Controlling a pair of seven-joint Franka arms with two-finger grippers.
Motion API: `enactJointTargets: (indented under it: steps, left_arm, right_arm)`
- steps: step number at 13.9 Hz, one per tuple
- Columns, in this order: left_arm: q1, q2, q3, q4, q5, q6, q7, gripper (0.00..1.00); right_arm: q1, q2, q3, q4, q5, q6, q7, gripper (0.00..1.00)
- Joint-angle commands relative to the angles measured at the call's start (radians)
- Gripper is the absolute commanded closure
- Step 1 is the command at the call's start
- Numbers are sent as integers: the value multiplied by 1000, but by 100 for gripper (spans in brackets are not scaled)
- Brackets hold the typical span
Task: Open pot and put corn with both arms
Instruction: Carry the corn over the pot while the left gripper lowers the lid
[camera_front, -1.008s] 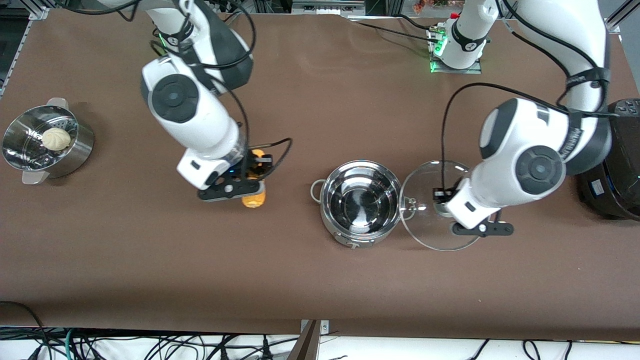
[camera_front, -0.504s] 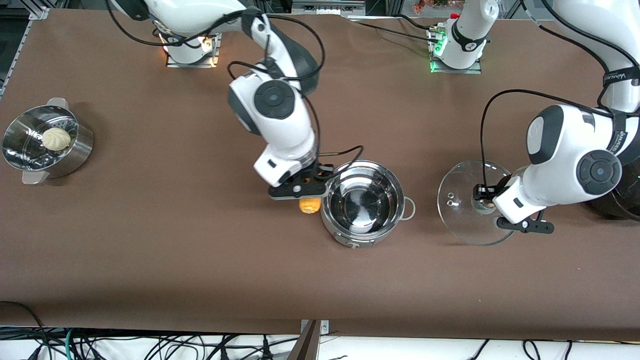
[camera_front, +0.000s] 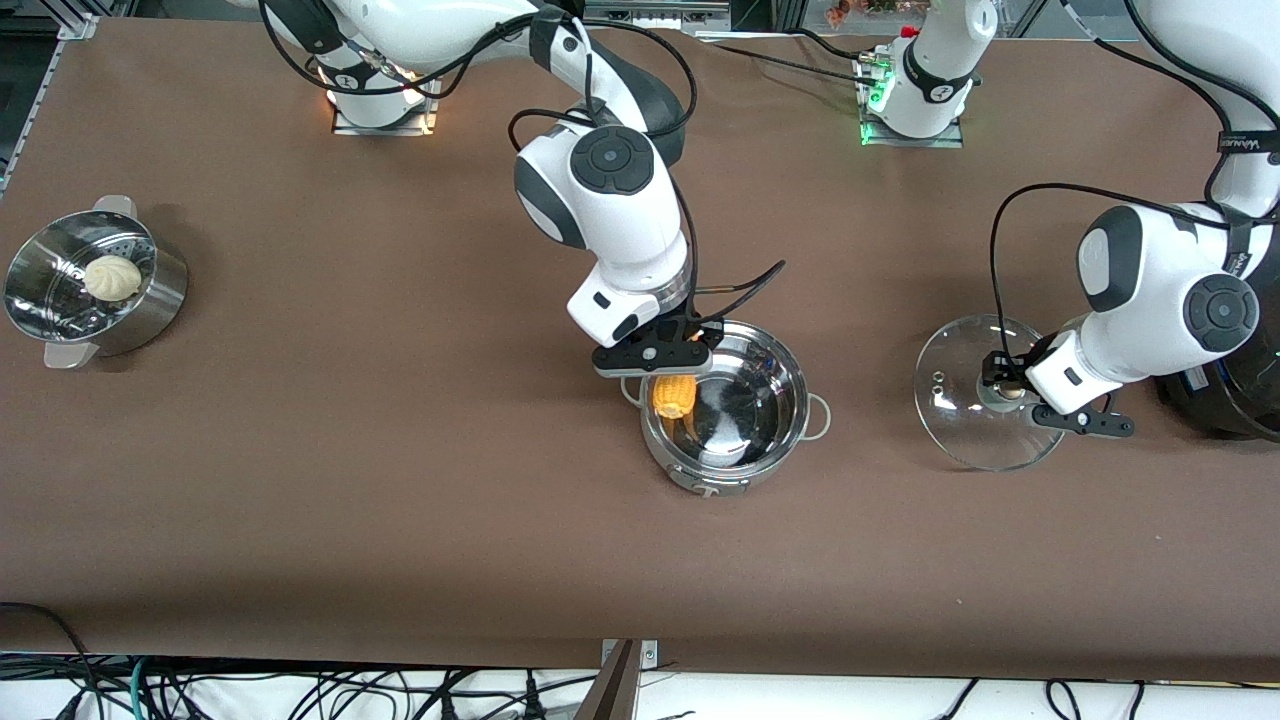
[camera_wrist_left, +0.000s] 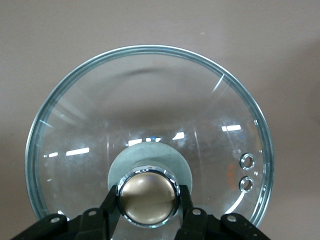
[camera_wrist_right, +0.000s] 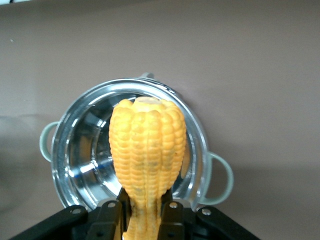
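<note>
My right gripper is holding the corn (camera_front: 674, 396) above the pot's opening (camera_front: 738, 402) and needs to lower it farther in first, because the corn would drop if I opened now.
The shiny steel pot (camera_front: 765, 440) stands open in the middle of the table; it also shows in the right wrist view (camera_wrist_right: 85, 150). My right gripper (camera_front: 668, 372) is shut on the yellow corn cob (camera_front: 674, 396) and holds it over the pot's rim on the side toward the right arm's end. In the right wrist view the corn (camera_wrist_right: 147, 145) hangs over the pot's opening. My left gripper (camera_front: 1012, 392) is shut on the knob (camera_wrist_left: 148, 196) of the clear glass lid (camera_front: 965, 420), held over the table between the pot and the black rice cooker.
A steel perforated steamer bowl (camera_front: 40, 310) with a white bun (camera_front: 111, 277) stands toward the right arm's end of the table. A large black rice cooker (camera_front: 1235, 390) stands at the left arm's end, close to the lid.
My right gripper has carried the corn from the table toward the right arm's end across to over the pot. My left gripper has moved the lid away from the pot toward the rice cooker.
</note>
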Motion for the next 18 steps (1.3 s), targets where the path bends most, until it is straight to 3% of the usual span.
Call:
enactJointTargets:
  steps: [1,8,16,17,18]
  left_arm:
    - [24,-18,-16,-83,19,102,26,100]
    - [29,88,-16,-54,19,191,26,100]
    - [27,115,-16,-52,15,212,25,100]
    - [27,117,-16,-52,13,212,20,92]
    - [27,117,-16,-52,13,212,17,73]
  right_arm:
    - [43,76,-28,89,-17,21,49,100]
    - [84,131,-56,90,-17,105,93,100]
    - [83,154,-85,87,-15,170,89,100]
    - [83,159,-88,87,-15,181,89,100]
    - [83,159,-90,86,-15,191,89,100]
